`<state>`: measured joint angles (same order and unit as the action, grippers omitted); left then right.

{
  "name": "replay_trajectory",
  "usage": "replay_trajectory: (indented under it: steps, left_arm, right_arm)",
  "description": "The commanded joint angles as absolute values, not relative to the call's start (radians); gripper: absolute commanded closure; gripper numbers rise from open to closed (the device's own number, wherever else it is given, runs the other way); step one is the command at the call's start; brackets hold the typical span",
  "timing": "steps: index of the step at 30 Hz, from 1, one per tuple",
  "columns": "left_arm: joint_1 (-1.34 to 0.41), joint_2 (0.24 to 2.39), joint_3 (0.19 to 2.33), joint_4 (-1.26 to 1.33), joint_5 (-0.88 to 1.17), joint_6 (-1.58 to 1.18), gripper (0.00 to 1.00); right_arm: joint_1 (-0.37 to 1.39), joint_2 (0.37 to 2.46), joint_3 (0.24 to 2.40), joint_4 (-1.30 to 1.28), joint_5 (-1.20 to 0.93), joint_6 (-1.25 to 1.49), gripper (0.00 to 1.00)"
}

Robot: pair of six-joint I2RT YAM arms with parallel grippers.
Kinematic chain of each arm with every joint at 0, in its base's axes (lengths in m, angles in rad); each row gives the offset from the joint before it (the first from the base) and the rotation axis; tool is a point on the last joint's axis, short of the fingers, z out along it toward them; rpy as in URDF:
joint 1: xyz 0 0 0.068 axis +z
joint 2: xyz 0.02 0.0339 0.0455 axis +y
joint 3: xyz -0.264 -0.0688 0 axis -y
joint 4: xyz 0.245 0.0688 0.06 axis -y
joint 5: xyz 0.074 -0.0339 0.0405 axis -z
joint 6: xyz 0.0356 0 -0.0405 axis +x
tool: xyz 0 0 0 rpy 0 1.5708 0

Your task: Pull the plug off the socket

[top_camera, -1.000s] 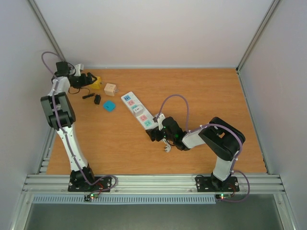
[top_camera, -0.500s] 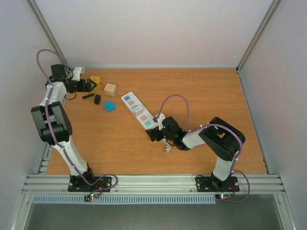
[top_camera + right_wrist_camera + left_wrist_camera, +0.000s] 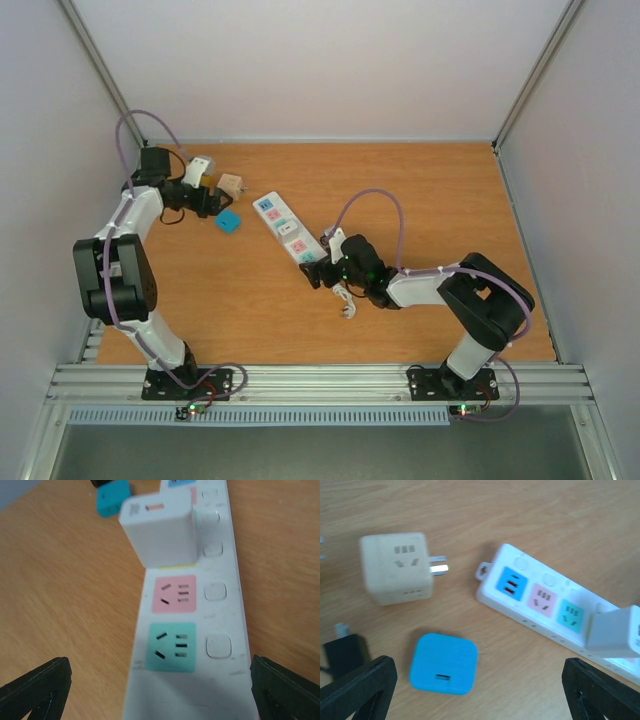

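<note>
The left gripper needs to grab the white plug (image 3: 159, 530) by opposite sides next, which leaves the near end of the socket free, and then pull the plug off.
The socket is a long white power strip (image 3: 300, 245) lying diagonally mid-table, with blue, pink and green outlets (image 3: 172, 647). A white cube plug (image 3: 159, 530) stands in a middle outlet and also shows in the top view (image 3: 287, 229) and the left wrist view (image 3: 615, 630). My right gripper (image 3: 322, 270) is open, its fingers (image 3: 35, 690) either side of the strip's near end, short of the plug. My left gripper (image 3: 208, 200) is open and empty, hovering by a blue adapter (image 3: 443, 663), near the strip's blue end (image 3: 511, 583).
A beige cube adapter (image 3: 396, 567) with bare prongs lies left of the strip's far end. A small black adapter (image 3: 344, 650) sits by my left finger. The strip's short white cord (image 3: 345, 300) curls near my right wrist. Walls enclose the table.
My left arm swung from the back left corner toward the blue adapter and strip. My right gripper rose over the strip's near end. The plug stays in the strip.
</note>
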<state>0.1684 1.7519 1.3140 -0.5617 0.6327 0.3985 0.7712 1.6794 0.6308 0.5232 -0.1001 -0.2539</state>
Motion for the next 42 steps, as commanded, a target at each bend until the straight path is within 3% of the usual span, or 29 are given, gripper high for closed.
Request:
replay_trajectory:
  steps: [1, 10, 15, 27, 33, 42]
  left_arm:
    - [0.099, 1.687, 1.277, -0.556, 0.612, 0.454, 0.08]
    - [-0.093, 1.668, 1.237, -0.559, 0.523, 0.484, 0.1]
    - [-0.176, 1.685, 1.23, -0.566, 0.479, 0.495, 0.11]
    - [-0.347, 1.751, 1.226, -0.532, 0.352, 0.504, 0.18]
    - [-0.414, 1.797, 1.229, -0.514, 0.264, 0.525, 0.31]
    - [-0.423, 1.806, 1.222, -0.487, 0.242, 0.529, 0.62]
  right_arm:
    - [0.755, 1.596, 0.663, 0.499, -0.14, -0.234, 0.01]
    - [0.654, 1.513, 0.785, 0.263, -0.281, -0.196, 0.01]
    - [0.527, 1.487, 0.833, 0.15, -0.49, -0.169, 0.01]
    - [0.306, 1.494, 0.873, 0.083, -0.721, -0.063, 0.03]
    - [0.29, 1.49, 0.856, 0.09, -0.758, -0.075, 0.09]
    - [0.288, 1.479, 0.828, 0.111, -0.789, -0.126, 0.16]
